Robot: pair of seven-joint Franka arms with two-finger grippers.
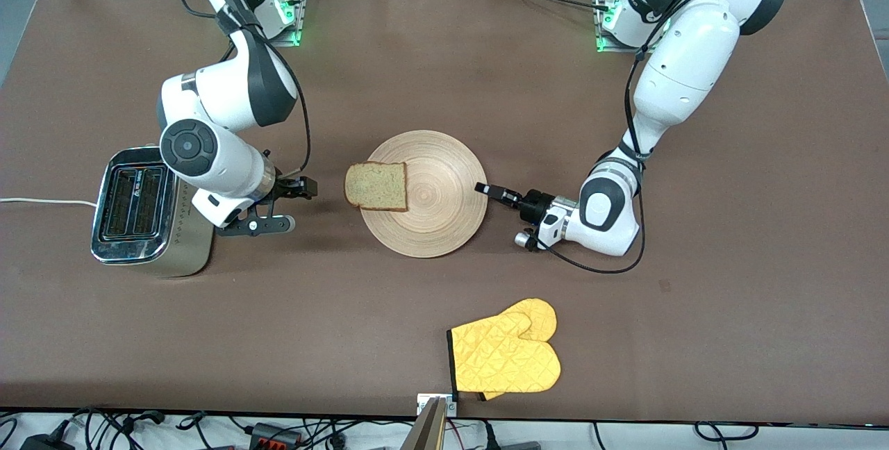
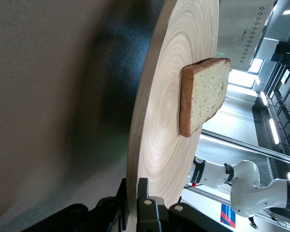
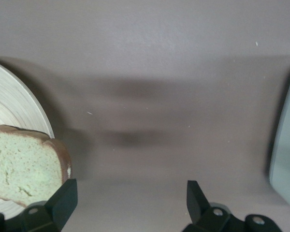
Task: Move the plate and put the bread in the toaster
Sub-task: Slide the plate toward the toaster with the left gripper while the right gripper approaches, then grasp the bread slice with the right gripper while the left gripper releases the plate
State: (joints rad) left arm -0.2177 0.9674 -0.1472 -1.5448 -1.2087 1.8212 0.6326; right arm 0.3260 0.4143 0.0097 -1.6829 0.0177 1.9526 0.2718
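Note:
The plate's lower edge sits on the tabletop near the toaster and the plate would stay, so my left gripper needs to release it now.
The light-wood plate (image 1: pixel 437 193) lies at the middle of the table. The bread (image 1: pixel 377 186) rests on it, overhanging the rim toward the right arm's end. My left gripper (image 1: pixel 484 189) is shut on the plate's rim at the left arm's end. The left wrist view shows its jaws (image 2: pixel 135 193) clamping the rim, with the plate (image 2: pixel 174 96) and the bread (image 2: pixel 203 96) ahead. My right gripper (image 1: pixel 305 188) is open and empty, raised between the toaster (image 1: pixel 139 210) and the bread. The right wrist view shows this gripper (image 3: pixel 130 198), the bread (image 3: pixel 24 164), the plate (image 3: pixel 9 106) and the toaster's edge (image 3: pixel 287 145).
A yellow oven mitt (image 1: pixel 505 356) lies near the table edge nearest the front camera. The toaster's white cord (image 1: pixel 42 201) runs off toward the right arm's end of the table.

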